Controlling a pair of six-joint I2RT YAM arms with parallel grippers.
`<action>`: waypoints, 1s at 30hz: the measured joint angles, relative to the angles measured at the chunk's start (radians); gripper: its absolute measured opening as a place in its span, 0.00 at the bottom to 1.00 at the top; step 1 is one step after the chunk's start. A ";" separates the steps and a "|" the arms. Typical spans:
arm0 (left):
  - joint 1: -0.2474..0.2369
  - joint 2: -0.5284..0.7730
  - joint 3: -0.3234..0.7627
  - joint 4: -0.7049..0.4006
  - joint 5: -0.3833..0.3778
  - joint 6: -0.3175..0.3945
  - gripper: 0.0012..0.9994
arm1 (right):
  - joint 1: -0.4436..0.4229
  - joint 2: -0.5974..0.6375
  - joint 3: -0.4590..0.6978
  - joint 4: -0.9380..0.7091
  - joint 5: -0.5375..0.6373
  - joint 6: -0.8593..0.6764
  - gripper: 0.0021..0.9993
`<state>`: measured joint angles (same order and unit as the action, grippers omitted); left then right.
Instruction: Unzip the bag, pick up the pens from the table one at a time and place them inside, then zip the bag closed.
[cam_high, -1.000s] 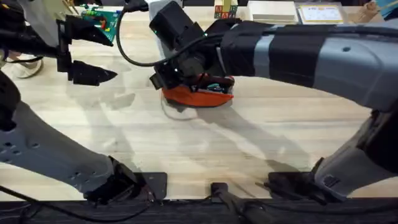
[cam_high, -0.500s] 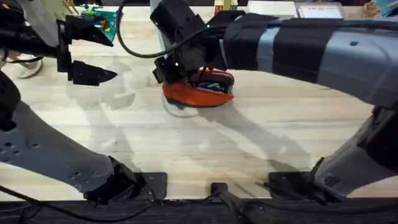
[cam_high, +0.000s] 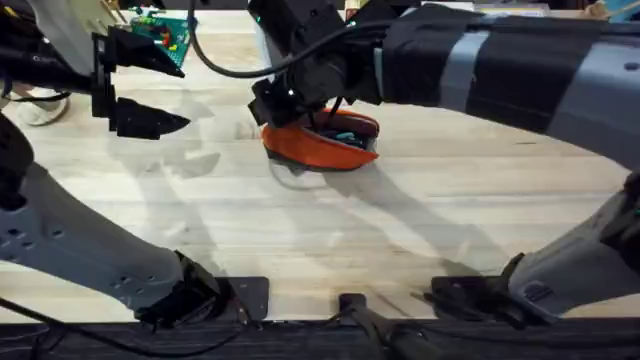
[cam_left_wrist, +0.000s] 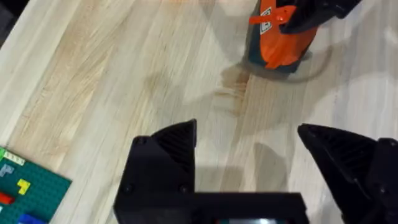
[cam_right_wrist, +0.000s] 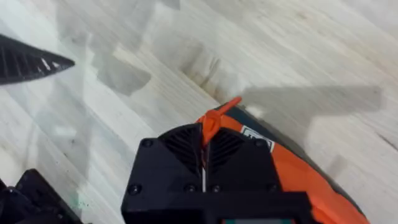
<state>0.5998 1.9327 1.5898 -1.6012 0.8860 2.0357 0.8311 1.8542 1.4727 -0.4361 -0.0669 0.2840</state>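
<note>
The orange bag's zipper tab should stay in my right gripper to zip the bag closed. My left gripper should reach the bag and grab its labelled end.
The orange bag (cam_high: 318, 150) lies on the table (cam_high: 330, 230) at the far middle, its top gaping with dark and teal showing inside. My right gripper (cam_high: 272, 112) reaches across to the bag's left end. In the right wrist view that gripper (cam_right_wrist: 204, 140) is shut on an orange zipper tab (cam_right_wrist: 217, 112) at the end of the bag (cam_right_wrist: 298, 180). My left gripper (cam_high: 185, 90) hovers open to the left of the bag, with nothing in it. The left wrist view shows the same gripper (cam_left_wrist: 245, 134) open, with the bag (cam_left_wrist: 280, 43) beyond it. The pens are hidden from me.
A green brick baseplate (cam_high: 160, 25) lies at the far left, near the left gripper, and its corner (cam_left_wrist: 25, 186) shows in the left wrist view. Bare wood stretches across the near half of the table. The right arm (cam_high: 520, 70) spans the far right.
My right gripper has drawn slightly farther back with the tab pinched, and the bag's mouth gapes a little more. The left arm has stayed still.
</note>
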 joint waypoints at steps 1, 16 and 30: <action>-0.004 0.000 0.000 0.000 0.000 0.000 0.99 | -0.003 0.000 0.000 0.005 0.000 0.000 0.03; -0.190 0.098 0.002 -0.022 0.015 -0.034 0.99 | -0.017 0.000 0.000 0.024 0.004 0.000 0.03; -0.291 0.235 0.002 -0.067 0.097 -0.046 0.99 | -0.017 0.000 0.000 0.025 0.018 0.001 0.03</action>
<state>0.3092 2.1674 1.5917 -1.6684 0.9833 1.9896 0.8139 1.8542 1.4727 -0.4110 -0.0488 0.2848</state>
